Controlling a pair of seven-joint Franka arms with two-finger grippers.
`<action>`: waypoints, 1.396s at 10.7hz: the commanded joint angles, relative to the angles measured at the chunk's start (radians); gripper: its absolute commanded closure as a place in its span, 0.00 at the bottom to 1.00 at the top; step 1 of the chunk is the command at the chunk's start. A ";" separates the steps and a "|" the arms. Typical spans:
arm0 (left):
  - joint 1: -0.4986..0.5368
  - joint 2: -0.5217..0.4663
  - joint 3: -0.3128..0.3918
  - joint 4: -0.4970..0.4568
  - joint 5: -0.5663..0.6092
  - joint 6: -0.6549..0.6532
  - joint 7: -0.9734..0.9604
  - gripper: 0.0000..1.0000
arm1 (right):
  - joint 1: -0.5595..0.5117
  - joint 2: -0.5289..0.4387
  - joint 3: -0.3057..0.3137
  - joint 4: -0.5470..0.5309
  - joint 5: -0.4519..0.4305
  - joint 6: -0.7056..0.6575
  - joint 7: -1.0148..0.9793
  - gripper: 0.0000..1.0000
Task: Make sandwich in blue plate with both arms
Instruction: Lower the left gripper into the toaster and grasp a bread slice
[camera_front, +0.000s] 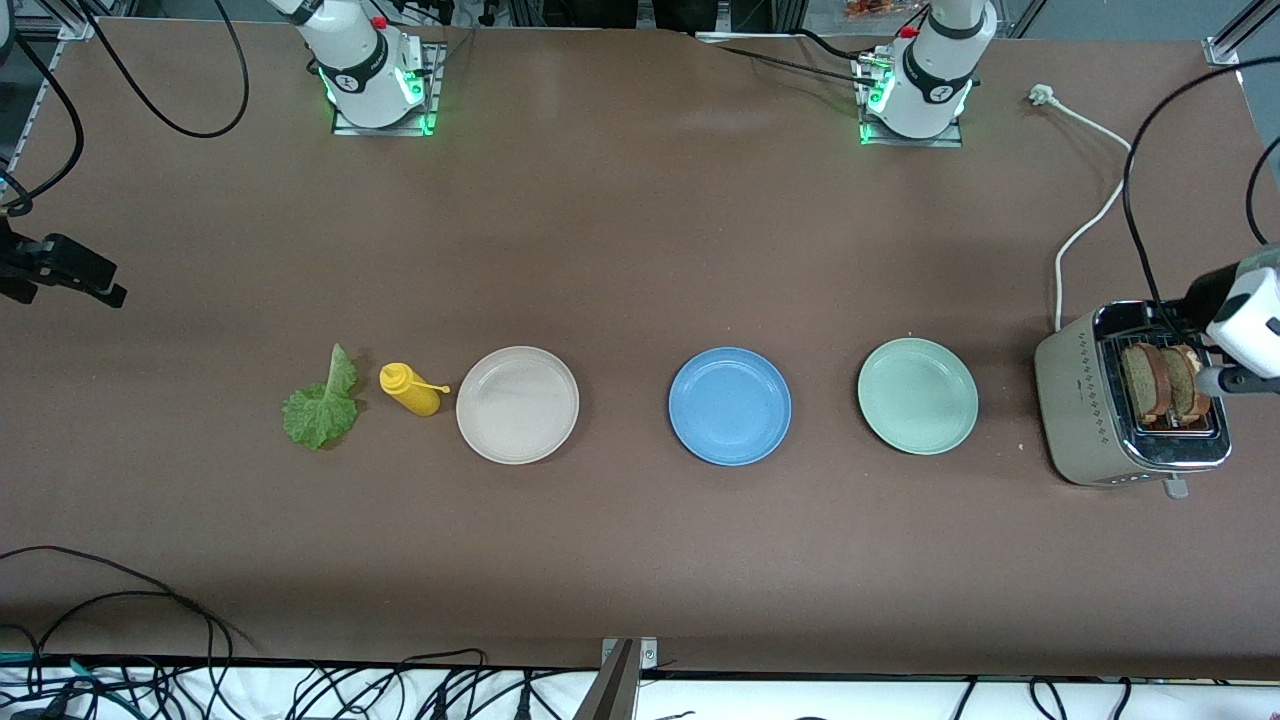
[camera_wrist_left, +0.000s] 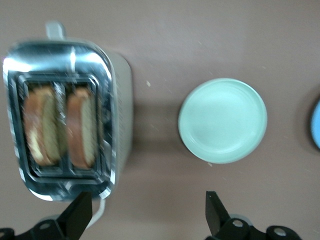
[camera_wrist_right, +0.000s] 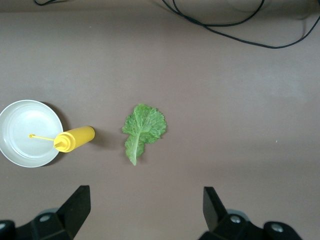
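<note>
My left gripper grabs the bread slice nearest the green plate by its exposed top crust (camera_front: 1140, 365) next, to start the sandwich on the blue plate (camera_front: 730, 406).
Two brown bread slices (camera_front: 1165, 385) stand upright in the slots of a silver toaster (camera_front: 1085, 405) at the left arm's end of the table. The blue plate (camera_front: 730, 406) lies bare in the middle. A green lettuce leaf (camera_front: 322, 404) lies flat toward the right arm's end. My left gripper (camera_wrist_left: 148, 215) hangs open over the toaster's edge and the table beside it, holding nothing; the bread (camera_wrist_left: 42, 125) shows in its view. My right gripper (camera_wrist_right: 146, 210) is open and empty, high over bare table by the lettuce (camera_wrist_right: 143, 130).
A pale green plate (camera_front: 917, 395) sits between the blue plate and the toaster. A cream-white plate (camera_front: 517, 404) and a lying yellow squeeze bottle (camera_front: 410, 389) are between the blue plate and the lettuce. The toaster's white cord (camera_front: 1085, 225) runs toward the bases.
</note>
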 joint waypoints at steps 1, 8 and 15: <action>0.048 0.085 -0.008 0.047 0.059 0.049 0.158 0.00 | -0.001 -0.003 -0.001 0.014 0.017 -0.019 -0.002 0.00; 0.108 0.204 -0.008 0.038 0.120 0.115 0.239 0.32 | -0.001 -0.001 -0.001 0.014 0.017 -0.020 -0.003 0.00; 0.111 0.211 -0.006 0.049 0.142 0.109 0.239 1.00 | -0.001 -0.001 -0.001 0.014 0.017 -0.020 -0.003 0.00</action>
